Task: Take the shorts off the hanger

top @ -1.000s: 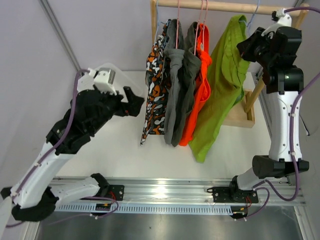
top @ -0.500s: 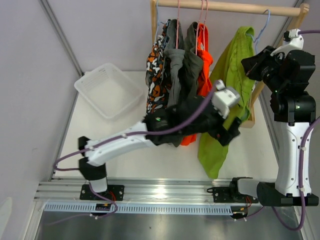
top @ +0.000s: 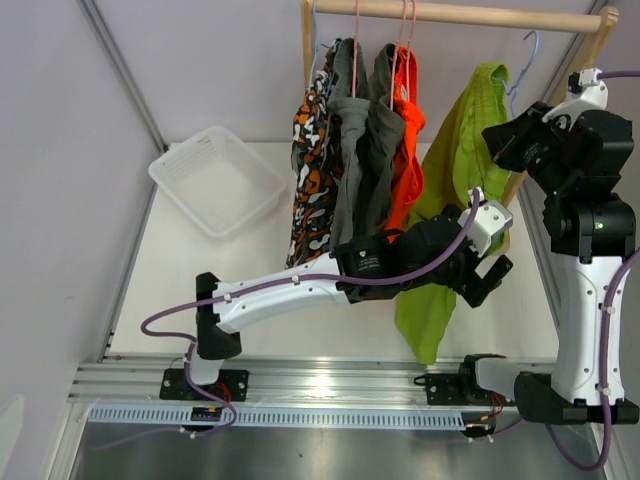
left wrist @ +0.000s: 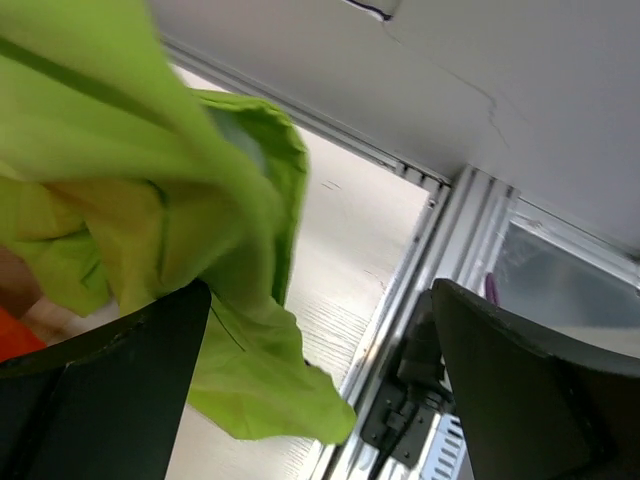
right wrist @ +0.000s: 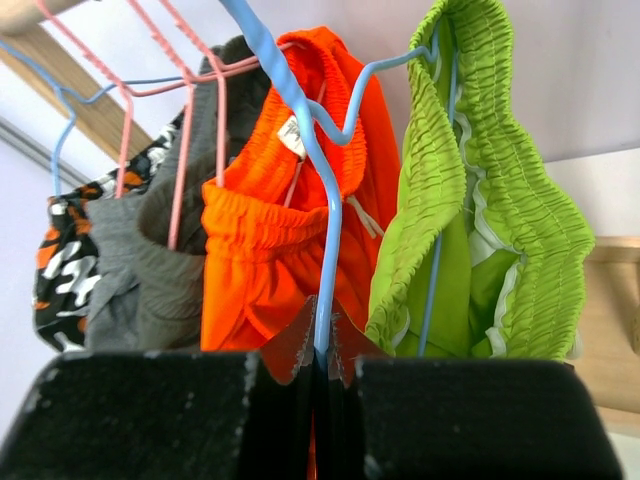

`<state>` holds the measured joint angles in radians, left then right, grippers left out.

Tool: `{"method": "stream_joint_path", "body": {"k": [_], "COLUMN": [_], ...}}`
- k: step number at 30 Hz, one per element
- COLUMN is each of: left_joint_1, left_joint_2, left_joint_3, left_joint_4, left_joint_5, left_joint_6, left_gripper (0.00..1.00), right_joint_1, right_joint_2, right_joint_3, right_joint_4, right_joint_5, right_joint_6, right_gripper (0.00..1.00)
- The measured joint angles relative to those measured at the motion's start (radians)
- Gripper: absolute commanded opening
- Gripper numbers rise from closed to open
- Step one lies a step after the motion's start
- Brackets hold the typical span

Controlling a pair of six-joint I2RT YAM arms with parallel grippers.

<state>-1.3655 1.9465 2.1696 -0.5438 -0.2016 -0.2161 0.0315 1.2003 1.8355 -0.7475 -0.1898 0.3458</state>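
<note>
My left gripper grabs the lime green shorts low next, so the waistband stays free to slip off the hanger [top: 521, 82].
Four shorts hang from hangers on a wooden rod [top: 450, 14]: camouflage [top: 310, 150], two dark grey [top: 360, 160] and bright orange [top: 405, 130]; the lime green [top: 470, 150] pair hangs from a hanger that is off the rod. My right gripper [top: 503, 137] is shut on the blue wire hanger [right wrist: 322, 300] that carries the lime green shorts [right wrist: 470, 200], just below its hook. My left gripper [top: 497, 272] is open at the lower part of the lime green shorts. In the left wrist view the green cloth [left wrist: 200, 230] hangs between the wide-apart fingers [left wrist: 100, 400], nearer the left one; I cannot tell whether it touches it.
A clear plastic basket [top: 215, 180] sits on the table at the back left. The rack's wooden post [top: 565, 80] stands right beside my right arm. The left arm stretches across the table in front of the hanging shorts. The metal rail [left wrist: 440, 260] runs along the near edge.
My left arm has swung from the far left across the table to the bottom of the lime green shorts. My right gripper has shifted slightly with the blue hanger.
</note>
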Motion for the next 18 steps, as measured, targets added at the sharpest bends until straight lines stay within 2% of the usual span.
{"method": "stream_joint_path", "body": {"k": [2, 4, 7, 10, 11, 12, 18], "left_joint_1": [0.0, -0.001, -0.002, -0.004, -0.004, -0.004, -0.028], "left_joint_2": [0.008, 0.016, 0.022, 0.03, 0.032, 0.035, 0.033], "left_joint_3": [0.0, 0.0, -0.004, -0.004, -0.004, -0.004, -0.036], "left_joint_4": [0.011, 0.019, 0.034, 0.054, 0.058, 0.061, 0.09], "left_joint_5": [-0.042, -0.087, -0.142, -0.203, -0.222, -0.242, -0.315], "left_joint_6": [0.002, 0.009, 0.017, 0.031, 0.036, 0.037, 0.06], "left_gripper": [0.99, 0.95, 0.78, 0.4, 0.09, 0.0, 0.0], "right_joint_1": [0.0, 0.0, 0.0, 0.0, 0.0, 0.0, -0.004], "right_joint_2": [-0.014, -0.029, -0.039, -0.041, -0.041, -0.041, -0.041], "right_joint_3": [0.0, 0.0, 0.0, 0.0, 0.0, 0.0, 0.0], "right_joint_4": [-0.002, -0.002, -0.002, -0.002, -0.003, -0.003, -0.004], "right_joint_5": [-0.006, -0.016, -0.03, -0.043, -0.047, -0.05, -0.055], "right_joint_6": [0.003, 0.006, 0.017, 0.024, 0.026, 0.028, 0.028], "right_gripper": [0.0, 0.0, 0.0, 0.0, 0.0, 0.0, 0.0]}}
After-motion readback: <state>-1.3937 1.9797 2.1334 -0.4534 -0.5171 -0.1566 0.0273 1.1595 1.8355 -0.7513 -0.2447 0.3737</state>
